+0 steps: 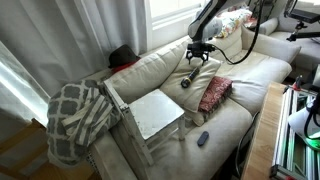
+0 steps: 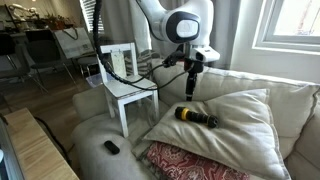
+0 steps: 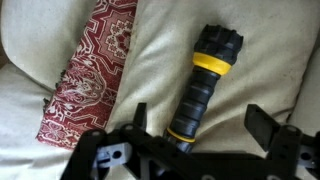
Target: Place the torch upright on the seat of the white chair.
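Note:
I should next grab the torch (image 3: 205,80) across its black handle near the rear end, wide head free, to set it upright.
The torch (image 3: 205,80), black with yellow rings, lies flat on a cream sofa cushion; it shows in both exterior views (image 1: 187,80) (image 2: 196,118). My gripper (image 3: 200,118) is open and hovers just above the torch's rear end, one finger on each side, not touching it. In both exterior views the gripper (image 1: 197,58) (image 2: 189,88) hangs above the torch. The white chair (image 1: 155,112) (image 2: 130,92) stands on the sofa to one side, its flat seat bare.
A red patterned cushion (image 1: 214,93) (image 2: 185,160) (image 3: 90,70) lies beside the torch. A small dark oval gadget (image 1: 203,138) (image 2: 111,147) rests on the sofa front. A grey-white lattice blanket (image 1: 78,118) drapes over the sofa arm behind the chair.

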You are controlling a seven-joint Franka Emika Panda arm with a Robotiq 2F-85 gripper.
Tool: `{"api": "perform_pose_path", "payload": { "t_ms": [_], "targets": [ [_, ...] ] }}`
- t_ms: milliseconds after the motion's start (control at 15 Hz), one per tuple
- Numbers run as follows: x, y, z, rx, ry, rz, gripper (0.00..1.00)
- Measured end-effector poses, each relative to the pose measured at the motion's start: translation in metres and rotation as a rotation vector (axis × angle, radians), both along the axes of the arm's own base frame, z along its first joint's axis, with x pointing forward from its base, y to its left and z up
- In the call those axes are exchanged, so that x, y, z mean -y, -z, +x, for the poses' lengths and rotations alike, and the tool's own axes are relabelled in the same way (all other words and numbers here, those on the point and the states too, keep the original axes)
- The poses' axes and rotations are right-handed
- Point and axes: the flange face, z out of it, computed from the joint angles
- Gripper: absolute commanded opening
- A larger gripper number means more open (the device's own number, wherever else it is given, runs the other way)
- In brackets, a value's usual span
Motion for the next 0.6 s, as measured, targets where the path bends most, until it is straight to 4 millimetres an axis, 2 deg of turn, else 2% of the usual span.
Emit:
{"api": "perform_pose_path", "payload": {
  "t_ms": [267,600],
  "targets": [
    [0.022,0.032,0.001,0.017,0.039,0.021,1.0],
    [0.043,0.072,0.004,0.098,0.073,-0.084,1.0]
  ]
}}
